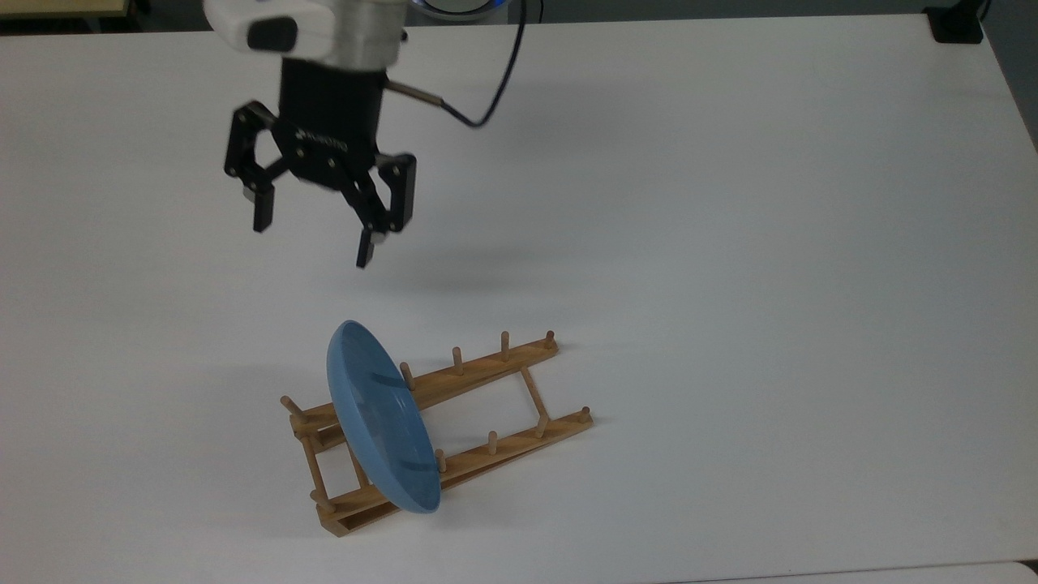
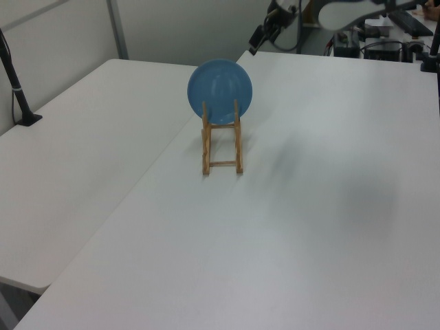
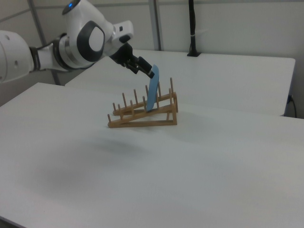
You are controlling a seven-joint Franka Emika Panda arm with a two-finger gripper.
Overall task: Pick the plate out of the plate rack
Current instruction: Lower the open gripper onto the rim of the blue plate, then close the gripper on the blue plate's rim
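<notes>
I should pick the light-blue plate [image 2: 220, 89] from the rack, and my gripper should grab it by its rim [image 2: 220, 61] to do that.
The light-blue plate [image 1: 381, 426] stands on edge, leaning in the wooden plate rack [image 1: 486, 369] near the white table's front edge in the top view. My gripper [image 1: 313, 237] hangs open above the table, beyond the plate's upper rim and apart from it, with nothing between its fingers. In the left view the plate [image 2: 220, 89] faces the camera at the far end of the rack [image 2: 205, 148], and the gripper [image 2: 258, 41] is up and to the right of it. In the right view the gripper [image 3: 142, 70] hovers close to the plate's [image 3: 153, 90] top edge, above the rack [image 3: 142, 122].
The white table [image 1: 730, 243] spreads wide to the top view's right of the rack. A black cable [image 1: 495, 89] trails from the wrist. A black clamp [image 1: 957, 24] sits at the far right corner. A second table [image 2: 69, 172] adjoins on the left view's left, with a black post [image 2: 17, 89].
</notes>
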